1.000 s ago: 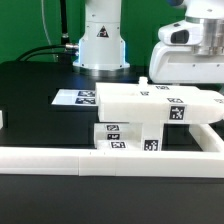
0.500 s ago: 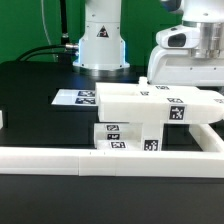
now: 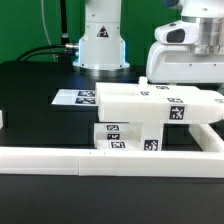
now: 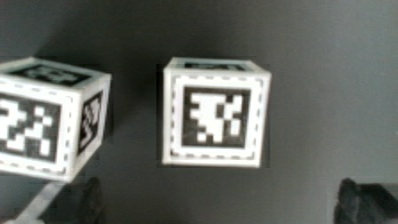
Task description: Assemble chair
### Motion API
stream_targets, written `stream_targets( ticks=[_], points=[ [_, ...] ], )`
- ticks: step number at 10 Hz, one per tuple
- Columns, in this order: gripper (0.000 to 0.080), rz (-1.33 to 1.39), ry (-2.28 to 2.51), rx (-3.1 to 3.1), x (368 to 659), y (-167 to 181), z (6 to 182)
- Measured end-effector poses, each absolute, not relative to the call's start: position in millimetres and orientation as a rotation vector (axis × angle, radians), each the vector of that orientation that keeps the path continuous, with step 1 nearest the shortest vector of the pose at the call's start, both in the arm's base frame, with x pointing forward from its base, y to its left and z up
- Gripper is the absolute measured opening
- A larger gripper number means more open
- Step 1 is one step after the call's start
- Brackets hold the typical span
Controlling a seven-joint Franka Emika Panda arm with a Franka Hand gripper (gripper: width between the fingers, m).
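Observation:
My fingers are short of the tagged post (image 4: 215, 114) and would miss it now, so they need to move down about 3 cm before closing on it.
The chair parts stand joined in the middle of the exterior view: a flat white slab (image 3: 140, 98) lies on top of tagged white blocks (image 3: 125, 138). My gripper's white hand (image 3: 185, 62) hovers behind the slab's right end, and the slab hides its fingertips. In the wrist view my gripper (image 4: 217, 205) is open and empty, with its dark fingertips (image 4: 68, 205) far apart. Two white tagged posts show beyond it on the dark table, one between the fingers' line (image 4: 217, 110) and one off to the side (image 4: 50, 115). Neither touches the fingers.
A long low white border rail (image 3: 100, 160) runs across the front and turns back at the exterior view's right. The marker board (image 3: 72, 97) lies flat behind the chair parts. The arm's base (image 3: 102, 45) stands at the back.
The gripper's hand has shifted slightly toward the exterior view's left. The chair parts have not moved.

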State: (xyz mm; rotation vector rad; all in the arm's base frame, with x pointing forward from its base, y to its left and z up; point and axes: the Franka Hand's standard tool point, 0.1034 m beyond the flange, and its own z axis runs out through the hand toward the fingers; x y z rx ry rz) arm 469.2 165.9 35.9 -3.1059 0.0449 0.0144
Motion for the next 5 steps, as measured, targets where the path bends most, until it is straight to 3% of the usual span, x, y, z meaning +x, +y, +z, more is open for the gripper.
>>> stream_targets(
  ticks=[5],
  points=[
    [0.0649, 0.026, 0.043, -3.109, 465.2, 171.8, 30.1]
  ],
)
